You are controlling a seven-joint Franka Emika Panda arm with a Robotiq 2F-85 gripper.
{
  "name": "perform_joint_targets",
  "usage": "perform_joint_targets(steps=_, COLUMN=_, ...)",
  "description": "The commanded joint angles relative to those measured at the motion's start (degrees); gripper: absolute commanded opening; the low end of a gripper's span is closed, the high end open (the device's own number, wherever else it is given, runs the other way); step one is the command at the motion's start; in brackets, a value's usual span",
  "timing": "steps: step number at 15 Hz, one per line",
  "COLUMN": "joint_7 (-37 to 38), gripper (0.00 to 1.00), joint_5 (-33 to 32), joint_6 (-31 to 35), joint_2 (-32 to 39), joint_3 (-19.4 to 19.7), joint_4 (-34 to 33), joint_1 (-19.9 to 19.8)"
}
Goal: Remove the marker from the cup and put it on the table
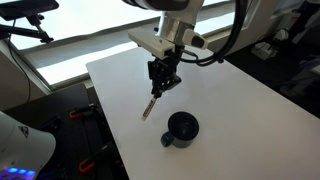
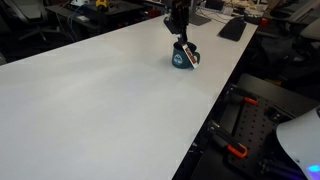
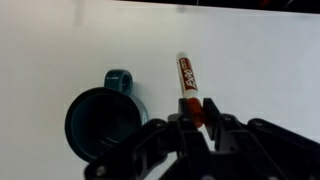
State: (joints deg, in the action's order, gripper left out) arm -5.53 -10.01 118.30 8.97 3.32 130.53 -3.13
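My gripper should keep hold of the marker from here and lower it about 9 cm first, until it meets the white table, then let go. The gripper's fingers are high, and the marker's pale tip [image 1: 145, 117] [image 3: 182, 57] still hangs above that table.
The marker [image 3: 188, 78] is reddish-orange with a pale whitish part. My gripper [image 3: 195, 108] is shut on its orange end. In an exterior view the marker [image 1: 150, 104] hangs slanted from the gripper [image 1: 162, 80], its lower tip still well above the white table [image 1: 240, 110]; it does not touch yet. The dark blue-black cup [image 3: 100, 122] stands upright with its small handle [image 3: 120, 78] showing, just beside the marker. It looks empty inside. In both exterior views the cup [image 1: 182, 128] [image 2: 183, 58] sits next to the gripper [image 2: 178, 32].
The table edge [image 1: 105, 120] runs close to the marker's tip, with dark floor and cables beyond. A dark keyboard-like object [image 2: 232, 28] lies at the table's far end. The table top [image 2: 100, 100] stretches wide on the other side.
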Motion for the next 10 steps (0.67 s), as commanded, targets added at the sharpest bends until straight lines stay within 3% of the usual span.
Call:
perform_joint_targets(steps=1, joint_7=0.3, gripper=0.05, joint_5=-1.8, joint_6=-0.6, joint_2=2.3, joint_3=-0.2, joint_4=-0.3, joint_1=0.5)
perform_joint_targets(steps=10, joint_7=0.6, gripper=0.05, joint_5=-3.3, joint_6=-1.3, joint_2=10.7, joint_3=0.0, joint_4=-4.4, joint_1=0.6)
